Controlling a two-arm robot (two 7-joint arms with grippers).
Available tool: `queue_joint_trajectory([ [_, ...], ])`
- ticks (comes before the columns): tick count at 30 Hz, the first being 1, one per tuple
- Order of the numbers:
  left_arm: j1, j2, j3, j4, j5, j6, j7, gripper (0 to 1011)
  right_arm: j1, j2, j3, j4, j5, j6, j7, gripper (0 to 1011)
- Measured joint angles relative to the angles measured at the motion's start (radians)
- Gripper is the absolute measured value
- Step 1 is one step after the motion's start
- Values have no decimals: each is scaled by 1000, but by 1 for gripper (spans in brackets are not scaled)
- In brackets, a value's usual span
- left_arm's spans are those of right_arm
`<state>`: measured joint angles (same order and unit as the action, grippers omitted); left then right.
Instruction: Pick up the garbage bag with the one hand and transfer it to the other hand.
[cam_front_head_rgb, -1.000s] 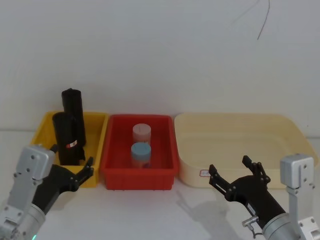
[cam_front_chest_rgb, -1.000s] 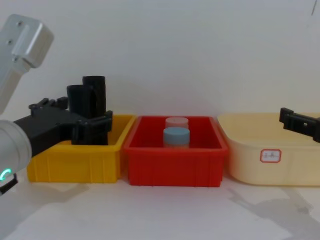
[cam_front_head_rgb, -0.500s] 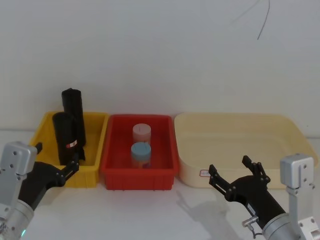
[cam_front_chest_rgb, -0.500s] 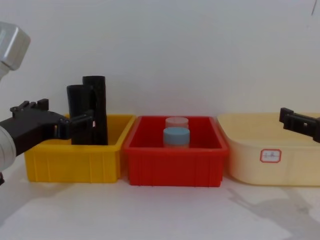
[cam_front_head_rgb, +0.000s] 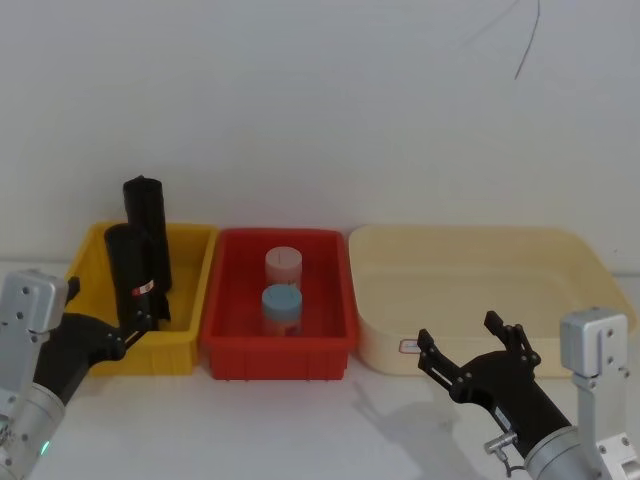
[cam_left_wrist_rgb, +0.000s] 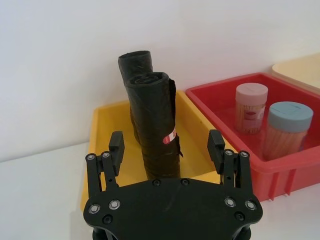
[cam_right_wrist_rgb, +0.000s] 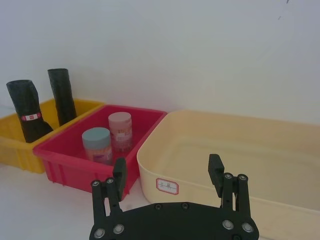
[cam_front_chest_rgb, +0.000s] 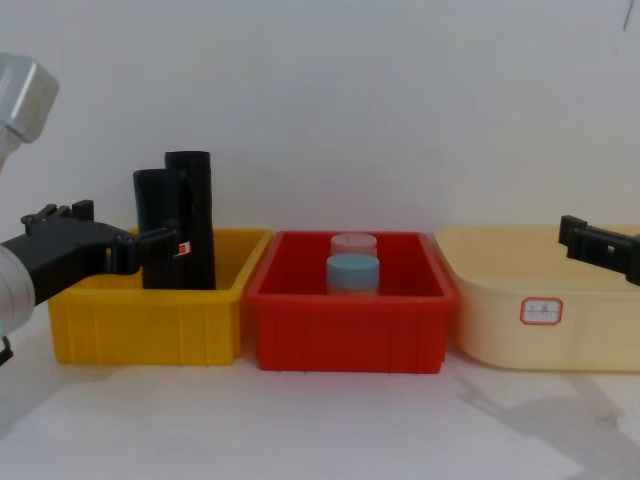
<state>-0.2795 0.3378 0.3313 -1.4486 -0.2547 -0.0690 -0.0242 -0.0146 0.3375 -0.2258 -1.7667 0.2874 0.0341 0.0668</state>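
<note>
My left gripper grabs the garbage bag by its upper part above the sticker (cam_front_chest_rgb: 160, 215) (cam_left_wrist_rgb: 151, 111) next, since the yellow bin's sides close in around the bag's base.
The garbage bag (cam_front_head_rgb: 128, 270), a black roll with a red-and-white sticker, stands upright at the front of the yellow bin (cam_front_head_rgb: 180, 345); it also shows as the garbage bag (cam_left_wrist_rgb: 155, 125) and the garbage bag (cam_front_chest_rgb: 158, 215). A second black roll (cam_front_head_rgb: 146, 225) without a sticker stands right behind it. My left gripper (cam_front_head_rgb: 106, 308) is open just in front of the bin's left side, facing the roll and not touching it; the left gripper (cam_left_wrist_rgb: 166, 145) has its fingers spread wider than the roll. My right gripper (cam_front_head_rgb: 460, 335) hovers open in front of the cream tub.
A red bin (cam_front_head_rgb: 275, 350) in the middle holds a blue-lidded jar (cam_front_head_rgb: 282, 308) and a pink-lidded jar (cam_front_head_rgb: 283, 264). A large cream tub (cam_front_head_rgb: 480, 290) with a small label sits on the right. A white wall rises close behind all three containers.
My left gripper has pulled back to the left, away from the yellow bin's front right corner, uncovering the roll's sticker in the chest view. The right gripper has not moved.
</note>
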Motion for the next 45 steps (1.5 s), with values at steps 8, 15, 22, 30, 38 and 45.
queue_joint_trajectory([
  [8,-33,-14,-6,51,-1,-4,-18,1002,0,0,0,0,0,0,0,1000],
  [15,-64,-23,-9,96,-1,-12,-37,1002,0,0,0,0,0,0,0,1000],
  [22,-99,-33,-10,144,-1,-26,-62,1001,0,0,0,0,0,0,0,1000],
  [30,-139,-48,-10,204,0,-40,-92,1001,0,0,0,0,0,0,0,1000],
  [38,-179,-66,-10,265,-1,-54,-120,1001,0,0,0,0,0,0,0,1000],
  [45,-212,-82,-11,315,-2,-68,-141,1002,0,0,0,0,0,0,0,1000],
])
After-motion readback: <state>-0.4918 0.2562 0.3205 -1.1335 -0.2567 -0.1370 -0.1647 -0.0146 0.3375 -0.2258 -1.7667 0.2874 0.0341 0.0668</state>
